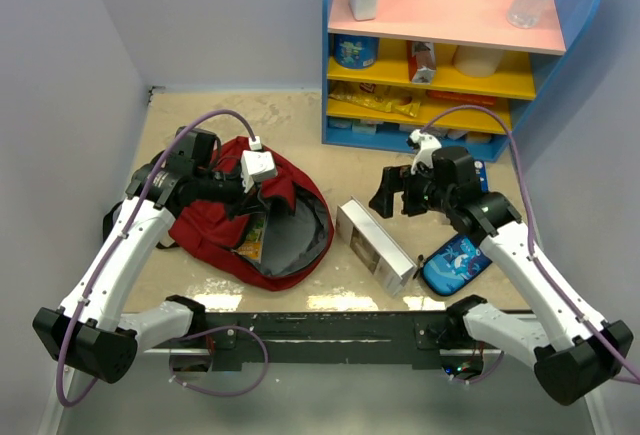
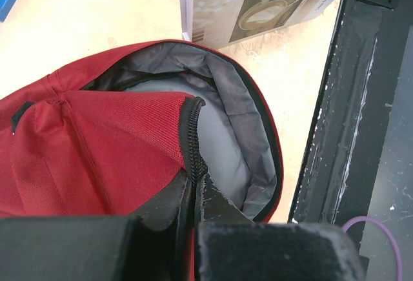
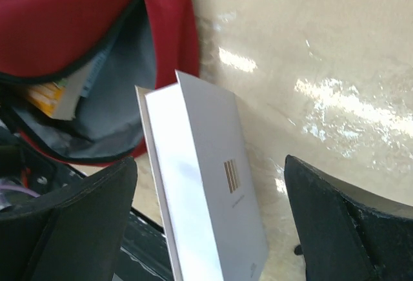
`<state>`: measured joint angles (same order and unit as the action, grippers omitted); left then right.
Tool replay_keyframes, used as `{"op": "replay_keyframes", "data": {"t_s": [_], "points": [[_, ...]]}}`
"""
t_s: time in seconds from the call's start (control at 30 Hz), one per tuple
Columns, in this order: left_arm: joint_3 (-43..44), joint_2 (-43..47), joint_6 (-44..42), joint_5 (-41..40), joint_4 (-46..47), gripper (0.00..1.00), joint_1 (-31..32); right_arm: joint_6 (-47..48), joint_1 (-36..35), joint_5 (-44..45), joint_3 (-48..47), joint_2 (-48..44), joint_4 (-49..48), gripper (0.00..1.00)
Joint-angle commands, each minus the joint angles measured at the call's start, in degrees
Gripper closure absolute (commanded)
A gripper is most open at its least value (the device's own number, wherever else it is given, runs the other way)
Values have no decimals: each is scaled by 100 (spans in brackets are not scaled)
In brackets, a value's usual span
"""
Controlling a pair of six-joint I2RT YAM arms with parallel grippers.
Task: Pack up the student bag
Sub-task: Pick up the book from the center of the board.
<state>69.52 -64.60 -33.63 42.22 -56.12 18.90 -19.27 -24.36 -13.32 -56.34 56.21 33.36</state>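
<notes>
The right gripper grabs the white book across both covers at the exposed page edge (image 1: pixel 379 233) next, so its opposite edge enters the bag (image 1: pixel 218 227) first.
The dark red student bag (image 1: pixel 218 227) lies open at the left, grey lining showing, with a yellow book (image 1: pixel 253 243) inside. My left gripper (image 1: pixel 248 193) is shut on the bag's black zipper edge (image 2: pixel 193 158) and holds the flap up; the bag (image 2: pixel 97 132) fills the left wrist view. A white book (image 1: pixel 375 245) stands on its long edge right of the bag. My right gripper (image 1: pixel 395 198) is open just above the book's far end. In the right wrist view the book (image 3: pixel 219 190) lies between my spread fingers (image 3: pixel 84 216), apart from both, with the bag (image 3: pixel 64 16) behind.
A blue zip pouch (image 1: pixel 455 262) lies right of the white book. A blue, yellow and pink shelf (image 1: pixel 450 55) with snacks and a bottle stands at the back right. A black rail (image 1: pixel 330 325) runs along the near edge. Walls close both sides.
</notes>
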Motion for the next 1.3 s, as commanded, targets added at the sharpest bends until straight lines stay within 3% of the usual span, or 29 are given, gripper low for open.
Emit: {"op": "replay_keyframes", "data": {"t_s": [0.0, 0.2, 0.53, 0.93, 1.27], "points": [[62, 61, 67, 243, 356, 100, 35, 608, -376, 584, -255, 118, 513, 1], [132, -9, 102, 199, 373, 100, 35, 661, -1167, 532, -404, 250, 496, 1], [-26, -9, 93, 191, 479, 100, 35, 731, -1273, 726, -387, 478, 645, 1], [-78, 17, 93, 217, 540, 100, 35, 573, -1563, 365, -229, 892, 540, 1], [-114, 96, 84, 217, 558, 100, 27, 503, -1985, 1314, -509, 1638, 996, 1]]}}
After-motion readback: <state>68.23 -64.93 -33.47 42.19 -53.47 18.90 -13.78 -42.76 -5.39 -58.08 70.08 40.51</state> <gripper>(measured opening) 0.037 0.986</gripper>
